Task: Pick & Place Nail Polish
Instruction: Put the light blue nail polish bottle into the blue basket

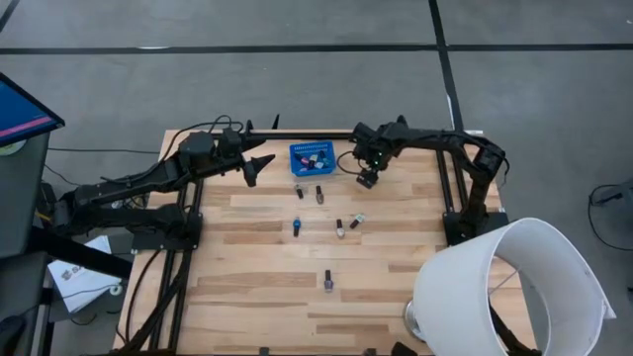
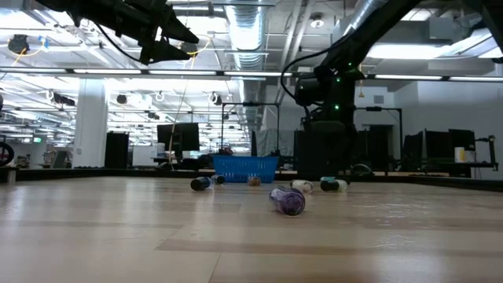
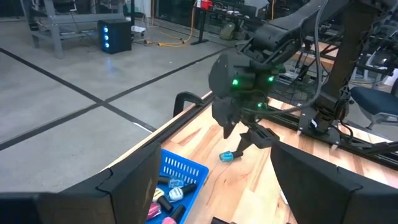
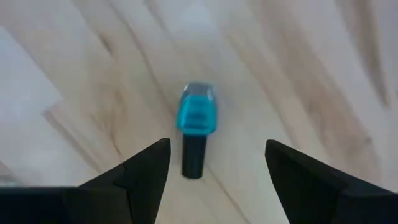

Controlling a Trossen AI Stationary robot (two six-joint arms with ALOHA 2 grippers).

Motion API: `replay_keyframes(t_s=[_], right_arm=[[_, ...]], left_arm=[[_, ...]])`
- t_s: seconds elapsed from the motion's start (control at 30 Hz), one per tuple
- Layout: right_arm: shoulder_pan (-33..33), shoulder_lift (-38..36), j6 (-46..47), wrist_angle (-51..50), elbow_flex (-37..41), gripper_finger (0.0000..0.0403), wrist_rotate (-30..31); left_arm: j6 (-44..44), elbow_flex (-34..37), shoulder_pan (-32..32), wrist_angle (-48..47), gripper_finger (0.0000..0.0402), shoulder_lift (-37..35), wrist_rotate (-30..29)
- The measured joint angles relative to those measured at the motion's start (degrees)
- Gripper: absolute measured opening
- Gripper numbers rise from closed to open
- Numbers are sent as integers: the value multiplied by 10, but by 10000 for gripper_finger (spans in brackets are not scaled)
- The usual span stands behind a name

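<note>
The teal nail polish bottle needs to go into the blue mesh basket, so my right gripper should grab it by its dark cap (image 4: 194,157) next.
A teal nail polish bottle (image 4: 198,117) with a dark cap lies on its side on the wooden table. My right gripper (image 4: 217,158) hovers over it, open, one finger to each side and apart from it; it stands just right of the blue mesh basket (image 1: 311,158). The left wrist view shows this bottle (image 3: 227,156) beside my right gripper (image 3: 247,138). The basket (image 3: 186,169) holds several bottles. Several more bottles lie loose, among them a blue one (image 1: 296,226) and a purple one (image 1: 327,281). My left gripper (image 1: 259,164) is open and empty, raised left of the basket.
A white lampshade (image 1: 514,287) stands over the table's near right corner. Two bottles (image 1: 299,192) lie just in front of the basket, three more (image 1: 339,228) mid-table. In the low view the purple bottle (image 2: 288,201) lies nearest, the basket (image 2: 245,167) behind.
</note>
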State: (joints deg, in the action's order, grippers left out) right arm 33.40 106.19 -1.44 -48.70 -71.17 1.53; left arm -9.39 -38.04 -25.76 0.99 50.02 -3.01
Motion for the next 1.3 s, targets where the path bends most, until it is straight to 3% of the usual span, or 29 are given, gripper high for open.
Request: replay_keyframes(t_s=[0.57,1.0,1.3], right_arm=[[-3,-1,-22,82,81,248,-17],[-4,-2,-31,88,94,115,-20],[-4,-1,-3,85,94,46,-19]], left_arm=[[-1,0,0,0,298,0,0],[-1,0,0,0,298,0,0],[-1,0,0,-1,298,0,0]])
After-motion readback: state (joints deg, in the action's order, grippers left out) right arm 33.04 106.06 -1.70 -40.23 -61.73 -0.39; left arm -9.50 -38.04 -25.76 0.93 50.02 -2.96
